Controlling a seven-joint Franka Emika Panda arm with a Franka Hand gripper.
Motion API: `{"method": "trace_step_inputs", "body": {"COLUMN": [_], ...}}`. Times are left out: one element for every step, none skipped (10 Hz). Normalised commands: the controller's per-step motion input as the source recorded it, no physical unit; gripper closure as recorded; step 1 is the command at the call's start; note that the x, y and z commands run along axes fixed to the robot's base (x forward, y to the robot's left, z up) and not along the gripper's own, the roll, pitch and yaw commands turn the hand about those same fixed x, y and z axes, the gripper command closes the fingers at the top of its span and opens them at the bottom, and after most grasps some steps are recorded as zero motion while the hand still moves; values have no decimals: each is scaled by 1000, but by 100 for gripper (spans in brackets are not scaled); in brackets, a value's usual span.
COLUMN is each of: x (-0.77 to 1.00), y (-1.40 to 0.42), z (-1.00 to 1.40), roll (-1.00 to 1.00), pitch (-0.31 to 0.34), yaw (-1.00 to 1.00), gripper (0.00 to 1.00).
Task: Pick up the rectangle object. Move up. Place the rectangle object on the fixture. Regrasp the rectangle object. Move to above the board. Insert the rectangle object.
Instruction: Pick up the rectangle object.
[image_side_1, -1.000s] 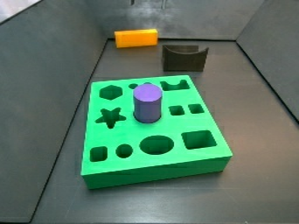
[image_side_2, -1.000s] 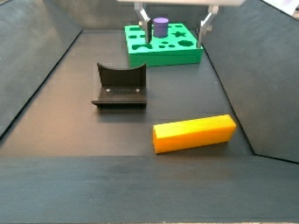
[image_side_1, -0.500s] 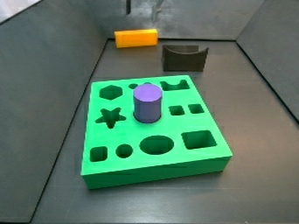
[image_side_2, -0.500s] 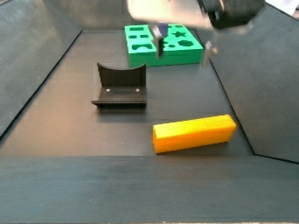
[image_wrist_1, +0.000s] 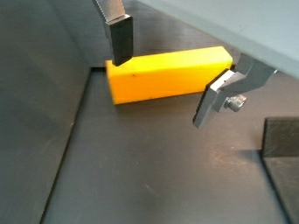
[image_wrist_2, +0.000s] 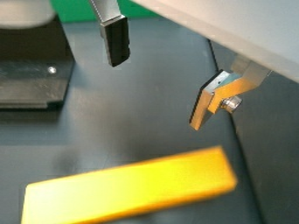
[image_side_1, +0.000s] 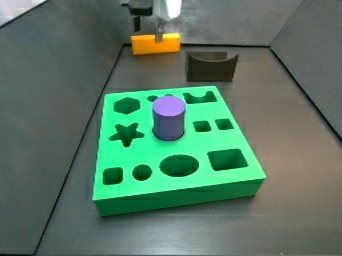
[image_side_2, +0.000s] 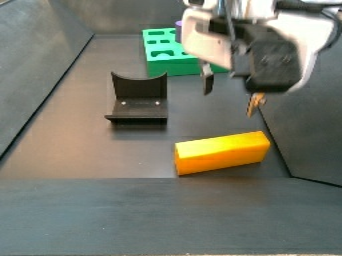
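Note:
My gripper grabs the rectangle object across its long sides next, to set it on the fixture (image_side_1: 211, 66) (image_wrist_1: 281, 166) for regrasping.
The rectangle object (image_side_2: 222, 152), an orange-yellow block, lies flat on the dark floor near a wall and is also seen in a side view (image_side_1: 155, 43). My gripper (image_side_2: 229, 95) hangs open just above it, with nothing between the fingers. In a wrist view the block (image_wrist_1: 170, 74) lies under the gripper (image_wrist_1: 162, 92), the dark pad (image_wrist_1: 121, 39) over one end. In a wrist view the block (image_wrist_2: 128, 188) sits apart from the gripper (image_wrist_2: 156, 94). The fixture (image_side_1: 211, 66) stands beside the block. The green board (image_side_1: 174, 150) lies farther off.
A purple cylinder (image_side_1: 168, 117) stands upright in a hole of the board. Sloping grey walls (image_side_1: 80, 60) enclose the floor, and one runs close behind the block. The fixture (image_side_2: 136, 98) and the board (image_side_2: 167, 50) sit beyond the gripper.
The gripper has travelled a short way to over the orange block and come lower. The block, fixture, board and cylinder have not moved.

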Motion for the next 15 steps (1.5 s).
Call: {"method": "trace_step_inputs", "body": {"x": [80, 77, 114, 143, 0, 143, 366, 511, 411, 363, 263, -9, -546, -900, -823], "y": [551, 511, 451, 451, 714, 543, 560, 389, 60, 23, 0, 66, 220, 309, 257], "z": [-326, -326, -300, -257, 0, -106, -37, -266, -783, -820, -897, -1000, -1000, -917, -754], "roll": [0, 0, 0, 0, -157, -87, -104, -93, -11, 0, 0, 0, 0, 0, 0], "pitch": [56, 59, 44, 53, 87, 106, 133, 60, -37, -14, -6, -7, -50, -120, -194], "yaw": [-486, -523, -571, -563, -111, -37, -269, -454, -766, -817, -869, -711, -426, -377, -366], "gripper": [0, 0, 0, 0, 0, 0, 0, 0, 0, 0, 0, 0, 0, 0, 0]}}
